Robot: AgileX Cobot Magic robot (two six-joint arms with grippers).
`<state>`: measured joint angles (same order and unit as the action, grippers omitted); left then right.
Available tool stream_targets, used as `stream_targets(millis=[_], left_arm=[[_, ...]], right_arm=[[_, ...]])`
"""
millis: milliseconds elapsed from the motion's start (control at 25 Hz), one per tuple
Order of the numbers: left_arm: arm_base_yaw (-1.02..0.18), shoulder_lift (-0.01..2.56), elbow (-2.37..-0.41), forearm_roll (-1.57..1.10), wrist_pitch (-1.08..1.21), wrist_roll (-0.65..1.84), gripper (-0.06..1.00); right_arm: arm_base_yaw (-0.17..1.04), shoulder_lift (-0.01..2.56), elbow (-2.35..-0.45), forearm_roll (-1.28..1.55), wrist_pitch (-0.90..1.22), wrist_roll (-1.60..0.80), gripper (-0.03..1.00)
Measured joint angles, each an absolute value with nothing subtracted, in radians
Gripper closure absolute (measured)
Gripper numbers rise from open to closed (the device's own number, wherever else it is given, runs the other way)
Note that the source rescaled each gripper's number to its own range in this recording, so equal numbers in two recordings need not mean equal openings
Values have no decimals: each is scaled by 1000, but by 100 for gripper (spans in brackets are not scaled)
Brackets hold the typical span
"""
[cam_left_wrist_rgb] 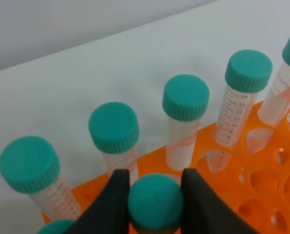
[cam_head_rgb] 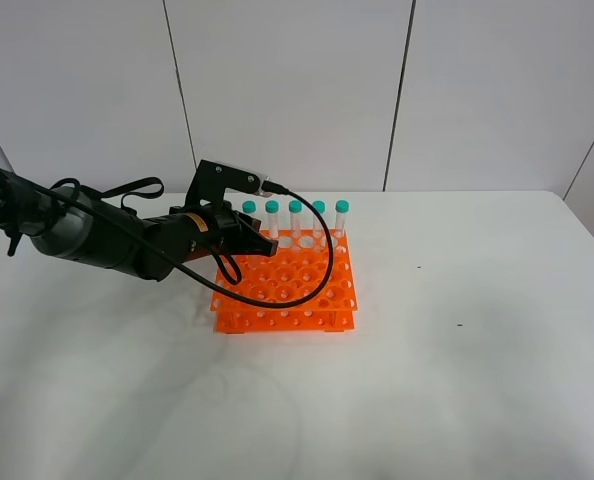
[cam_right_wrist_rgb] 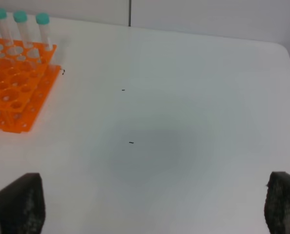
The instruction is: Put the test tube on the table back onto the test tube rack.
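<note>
The test tube's cap point(cam_left_wrist_rgb: 155, 202) is level with neighbouring caps in the orange rack, so the test tube would stay upright. It is time for my left gripper to open now.
My left gripper point(cam_head_rgb: 254, 241) hovers over the back left part of the orange test tube rack point(cam_head_rgb: 289, 288). In the left wrist view its black fingers point(cam_left_wrist_rgb: 116, 197) are shut on the teal cap of the test tube point(cam_left_wrist_rgb: 155, 201), held upright over the rack point(cam_left_wrist_rgb: 267, 175), just in front of the back row. Several identical teal-capped tubes point(cam_head_rgb: 296, 218) stand in that back row; they also show in the left wrist view point(cam_left_wrist_rgb: 185, 100). My right gripper point(cam_right_wrist_rgb: 150, 207) is open and empty above the bare white table point(cam_right_wrist_rgb: 184, 97), far from the rack point(cam_right_wrist_rgb: 18, 83).
The white table point(cam_head_rgb: 477, 360) stretches wide to the right of and in front of the rack. A black cable point(cam_head_rgb: 322, 270) loops from the left wrist over the rack. Another teal cap point(cam_left_wrist_rgb: 54, 227) shows at the edge of the left wrist view. A panelled wall stands behind.
</note>
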<state>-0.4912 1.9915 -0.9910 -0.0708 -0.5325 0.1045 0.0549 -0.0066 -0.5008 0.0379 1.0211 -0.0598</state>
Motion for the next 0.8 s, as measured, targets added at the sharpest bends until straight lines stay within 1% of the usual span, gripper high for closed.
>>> stream_targets(millis=[80, 120, 240, 280, 320, 480, 680, 800], left_arm=[[-491, 1991, -991, -71, -532, 102, 94], [-491, 1991, -991, -71, -532, 100, 90], [-491, 1991, -1004, -71, -510, 82, 65], [-491, 1991, -1007, -71, -505, 77, 58], [-491, 1991, -1010, -71, -502, 72, 54], [-491, 1956, -1013, -71, -485, 67, 49], [-502, 1827, -1013, -71, -478, 67, 48], [-508, 1714, -1016, -71, -425, 67, 48]], right_arm=[[55, -7, -501, 38, 1021, -60, -3], [55, -7, -501, 38, 1021, -60, -3], [55, -7, -501, 38, 1021, -60, -3], [55, -7, -501, 38, 1021, -60, -3], [55, -7, -501, 38, 1021, -60, -3], [55, -7, -501, 38, 1021, -60, -3], [55, -7, -501, 38, 1021, -60, -3], [55, -7, -501, 38, 1021, -60, -3]])
